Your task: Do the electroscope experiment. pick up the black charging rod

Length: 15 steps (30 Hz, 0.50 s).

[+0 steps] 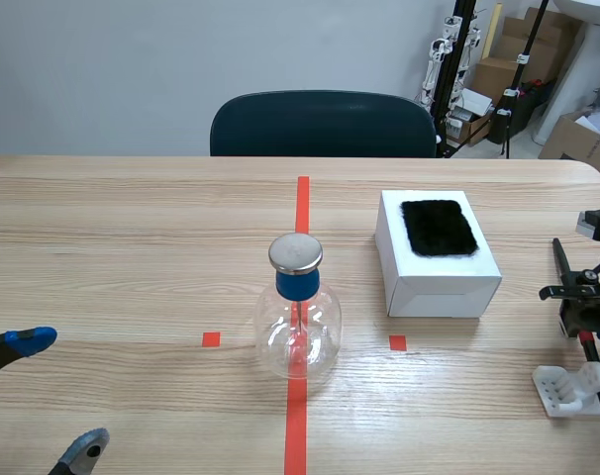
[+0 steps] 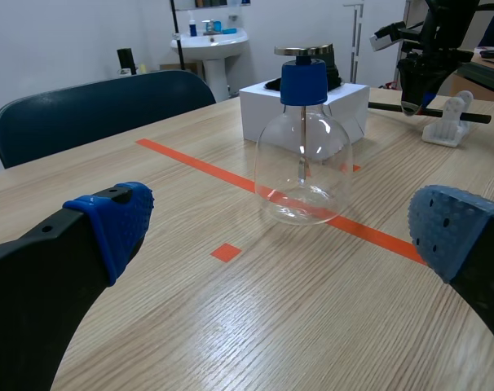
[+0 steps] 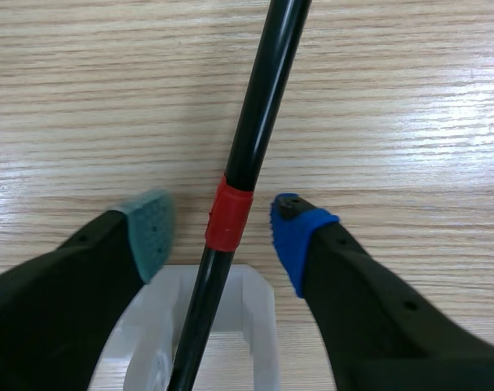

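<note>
The rod needs to be picked up for the electroscope experiment. My right gripper will next grab the black charging rod [image 3: 267, 90] by its red band [image 3: 229, 215].
The black charging rod [image 3: 259, 106] with a red band [image 3: 229, 213] rests on a small white stand [image 3: 255, 326] near the table's right edge. My right gripper [image 3: 222, 224] is open and straddles the rod at the band, with a thin gap on each side. In the scene view the rod [image 1: 559, 259] runs under the right gripper [image 1: 583, 325]. My left gripper [image 2: 284, 236] is open at the near left, holding nothing. It faces the glass flask electroscope [image 2: 304, 155].
The flask [image 1: 298, 317], with its blue collar and metal cap, stands on the red centre line. A white box [image 1: 449, 282] topped with black fur [image 1: 439, 228] sits right of it. A dark chair [image 1: 320, 124] stands behind the table.
</note>
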Tool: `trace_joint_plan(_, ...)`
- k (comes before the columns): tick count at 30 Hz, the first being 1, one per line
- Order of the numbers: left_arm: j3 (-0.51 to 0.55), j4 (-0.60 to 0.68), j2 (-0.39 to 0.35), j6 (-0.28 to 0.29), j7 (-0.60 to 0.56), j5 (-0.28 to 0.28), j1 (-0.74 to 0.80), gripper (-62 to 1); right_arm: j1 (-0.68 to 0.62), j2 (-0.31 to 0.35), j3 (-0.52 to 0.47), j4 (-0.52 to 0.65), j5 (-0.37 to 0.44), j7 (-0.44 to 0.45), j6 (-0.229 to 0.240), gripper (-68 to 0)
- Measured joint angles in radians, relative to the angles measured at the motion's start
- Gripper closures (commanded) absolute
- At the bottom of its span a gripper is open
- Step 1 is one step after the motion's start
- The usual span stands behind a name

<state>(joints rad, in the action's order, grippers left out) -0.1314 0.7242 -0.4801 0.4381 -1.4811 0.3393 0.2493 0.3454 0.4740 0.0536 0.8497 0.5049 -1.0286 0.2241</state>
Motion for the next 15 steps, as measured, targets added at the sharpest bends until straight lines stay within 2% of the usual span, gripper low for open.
trace_joint_plan(5,0.0,0.0,0.0,0.0,0.0,0.0,0.0,-62.3,0.0,0.0,0.0,0.0,0.0,0.0,0.0,-16.4)
trace_joint_plan(15,0.0,0.0,0.0,0.0,0.0,0.0,0.0,-62.3,0.0,0.0,0.0,0.0,-0.004,-0.022,0.0,-16.7)
